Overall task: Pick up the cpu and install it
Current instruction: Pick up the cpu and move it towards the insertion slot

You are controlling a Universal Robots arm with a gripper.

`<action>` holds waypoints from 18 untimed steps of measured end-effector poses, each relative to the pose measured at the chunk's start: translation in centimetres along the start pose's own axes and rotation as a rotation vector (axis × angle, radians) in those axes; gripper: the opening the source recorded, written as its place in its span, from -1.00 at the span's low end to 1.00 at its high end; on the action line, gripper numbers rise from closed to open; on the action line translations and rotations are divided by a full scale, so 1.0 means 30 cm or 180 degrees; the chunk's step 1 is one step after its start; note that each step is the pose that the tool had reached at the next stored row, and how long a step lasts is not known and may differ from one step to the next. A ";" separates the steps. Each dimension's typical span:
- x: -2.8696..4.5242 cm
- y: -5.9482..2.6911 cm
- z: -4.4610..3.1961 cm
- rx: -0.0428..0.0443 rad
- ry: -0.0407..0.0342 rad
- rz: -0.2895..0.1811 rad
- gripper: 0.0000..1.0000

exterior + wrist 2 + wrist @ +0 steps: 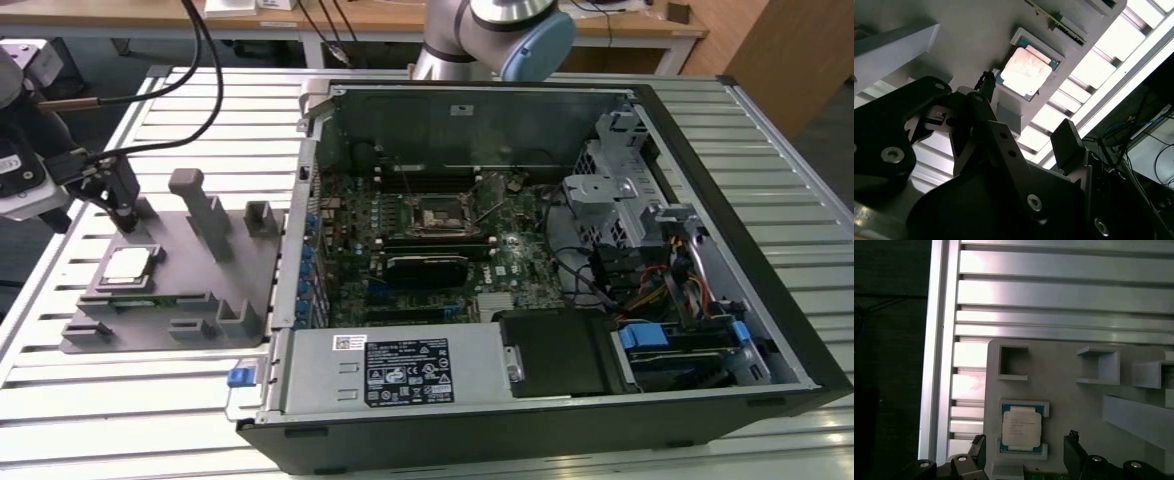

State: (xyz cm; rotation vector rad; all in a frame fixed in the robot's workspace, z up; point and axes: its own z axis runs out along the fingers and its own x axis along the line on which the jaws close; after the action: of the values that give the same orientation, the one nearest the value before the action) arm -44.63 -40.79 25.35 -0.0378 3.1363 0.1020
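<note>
The cpu needs to be grabbed next by its open side edges so my gripper can install it, since the holder's raised sides wrap the cpu's corners and ends.
The cpu [127, 265] is a pale silvery square chip lying flat in a pocket of the grey fixture plate [187, 300], at the exterior view's left. My gripper [127, 222] hangs just above it, open, with nothing between its fingers. In both wrist views the cpu [1026, 70] [1021, 426] lies between the two black fingers [1066, 145] [1074, 447], which stand apart on either side of it without touching. The black socket [438, 215] with its metal frame sits on the green motherboard inside the open computer case.
The open computer case [747, 200] lies on the slatted aluminium table [160, 400], with cables and drive bays at its right. Grey posts [200, 205] rise from the fixture plate close to the gripper. A thin green memory stick [134, 297] lies in the plate beside the cpu.
</note>
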 end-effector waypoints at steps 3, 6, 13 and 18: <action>0.000 -0.002 0.003 -0.0001 -0.0001 0.0000 0.44; 0.000 -0.004 0.006 0.0000 -0.0001 0.0000 0.44; 0.000 -0.006 0.021 0.0000 -0.0001 0.0000 0.44; 0.000 -0.012 0.042 0.0000 0.0000 -0.0001 0.44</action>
State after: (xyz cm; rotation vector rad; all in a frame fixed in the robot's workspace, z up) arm -44.62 -41.06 24.08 -0.0382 3.1363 0.1022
